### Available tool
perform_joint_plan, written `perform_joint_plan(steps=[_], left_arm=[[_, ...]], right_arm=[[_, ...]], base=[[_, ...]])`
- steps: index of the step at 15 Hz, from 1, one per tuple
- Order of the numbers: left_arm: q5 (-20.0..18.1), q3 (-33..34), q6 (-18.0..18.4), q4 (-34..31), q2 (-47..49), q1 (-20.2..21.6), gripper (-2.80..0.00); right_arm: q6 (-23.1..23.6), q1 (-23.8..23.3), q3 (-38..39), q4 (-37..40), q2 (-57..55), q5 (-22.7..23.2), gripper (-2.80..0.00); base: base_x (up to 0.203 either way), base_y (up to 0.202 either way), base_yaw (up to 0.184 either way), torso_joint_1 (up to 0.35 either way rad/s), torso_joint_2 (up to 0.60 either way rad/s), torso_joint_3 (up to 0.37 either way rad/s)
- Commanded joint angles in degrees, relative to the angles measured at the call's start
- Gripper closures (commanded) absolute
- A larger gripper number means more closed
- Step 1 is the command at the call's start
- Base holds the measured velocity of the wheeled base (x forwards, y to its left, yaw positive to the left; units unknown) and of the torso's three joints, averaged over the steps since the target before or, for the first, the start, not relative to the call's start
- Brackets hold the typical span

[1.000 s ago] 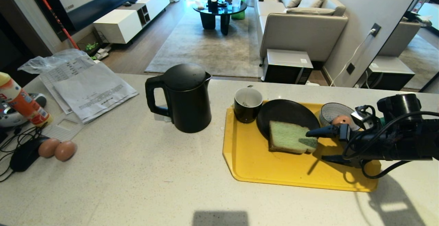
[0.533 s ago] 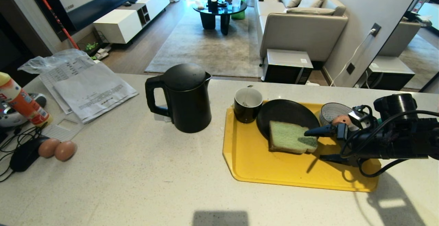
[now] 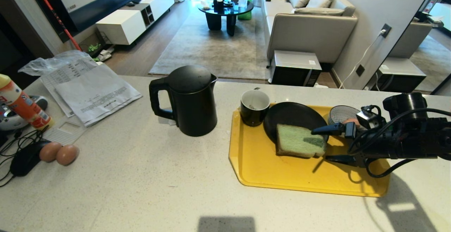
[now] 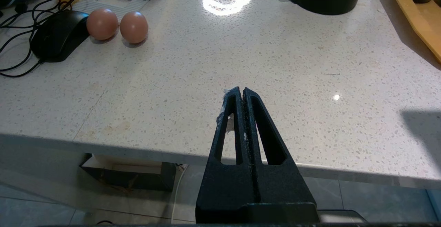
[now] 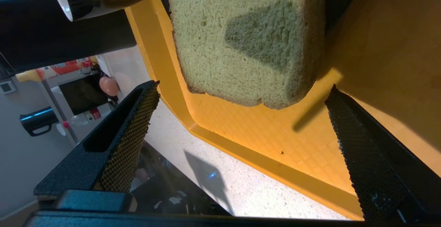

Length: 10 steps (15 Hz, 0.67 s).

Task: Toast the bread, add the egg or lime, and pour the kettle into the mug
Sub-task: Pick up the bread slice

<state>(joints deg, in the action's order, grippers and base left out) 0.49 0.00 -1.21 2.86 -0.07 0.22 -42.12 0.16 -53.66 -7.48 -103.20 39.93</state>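
The black plate (image 3: 291,116) lies close under the rest of the bread, so my right gripper will next grab the bread by its crust edge past the plate.
The pale green bread (image 3: 297,141) lies half on a black plate (image 3: 292,116) and half on the yellow tray (image 3: 260,170). My right gripper (image 3: 320,145) is open beside the slice's right edge, one finger above that edge and the other low over the tray. In the right wrist view the bread (image 5: 241,41) sits just beyond the open right gripper (image 5: 243,87), untouched. The mug (image 3: 254,107) stands at the tray's far left corner, and the black kettle (image 3: 192,100) is left of it on the counter. My left gripper (image 4: 239,91) is shut and parked over the counter's near edge. The lime is out of view.
Two brown eggs (image 3: 58,153) lie at the counter's left beside a black mouse (image 3: 24,158) and cables. Papers (image 3: 88,91) and a bottle (image 3: 23,105) sit at the far left. A striped bowl (image 3: 341,114) stands on the tray behind my right arm.
My right gripper has edged left and slightly away from me, so its upper finger now overlaps the bread's right edge. The left arm has not moved.
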Motion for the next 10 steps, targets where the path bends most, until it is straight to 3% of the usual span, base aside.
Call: perform_joint_plan(steps=[1,10], left_arm=[[0.04,0.88,-0.02,0.05,-0.10,0.00,0.00],[0.04,0.88,-0.02,0.05,-0.10,0.04,0.00]], right_arm=[[-0.10,0.02,-0.21,-0.08,-0.59,0.23,-2.80],[0.02,0.02,-1.36,-0.08,-1.73,0.23,-2.80]], base=[[0.000,0.000,0.000,0.000,0.00,0.000],[0.000,0.000,0.000,0.000,0.00,0.000]])
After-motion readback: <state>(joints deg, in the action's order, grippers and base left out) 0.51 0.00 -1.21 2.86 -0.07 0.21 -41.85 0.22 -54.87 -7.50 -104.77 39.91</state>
